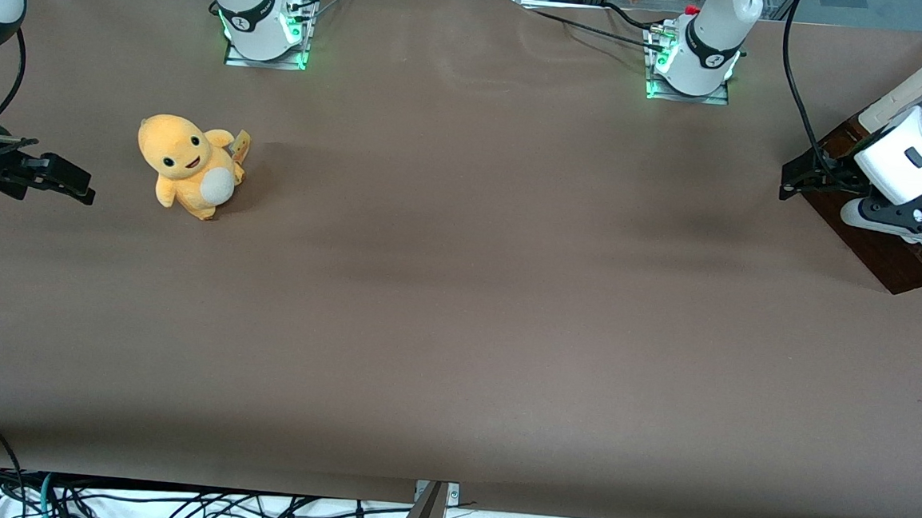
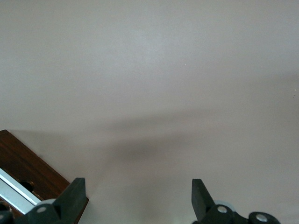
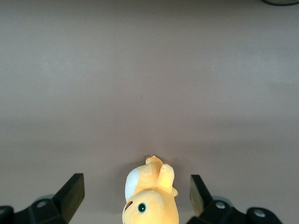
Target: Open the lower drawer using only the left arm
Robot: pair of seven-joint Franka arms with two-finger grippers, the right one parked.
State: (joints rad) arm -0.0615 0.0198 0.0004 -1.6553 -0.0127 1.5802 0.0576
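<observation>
The flat dark-brown wood has a white bar running across it. My left gripper will grab the upper drawer by its bar handle (image 2: pixel 17 190) next, to open it.
The small dark-brown wooden cabinet (image 1: pixel 886 245) stands at the working arm's end of the table, mostly covered by the left arm (image 1: pixel 915 159). In the left wrist view a corner of its dark-brown wood (image 2: pixel 28 170) shows with a white bar (image 2: pixel 14 190) across it, like a drawer handle. I cannot tell which drawer it belongs to. No pale drawer inside shows. My left gripper (image 1: pixel 794 182) hangs at the cabinet's edge above the table, pointing almost straight down. Its fingers (image 2: pixel 74 193) are spread wide open with only bare table between them (image 2: pixel 138 186).
A yellow plush toy (image 1: pixel 188 166) sits on the brown table cover (image 1: pixel 459 291) toward the parked arm's end; it also shows in the right wrist view (image 3: pixel 148 196). The two arm bases (image 1: pixel 266 23) stand at the table's edge farthest from the camera. Cables hang below the near edge.
</observation>
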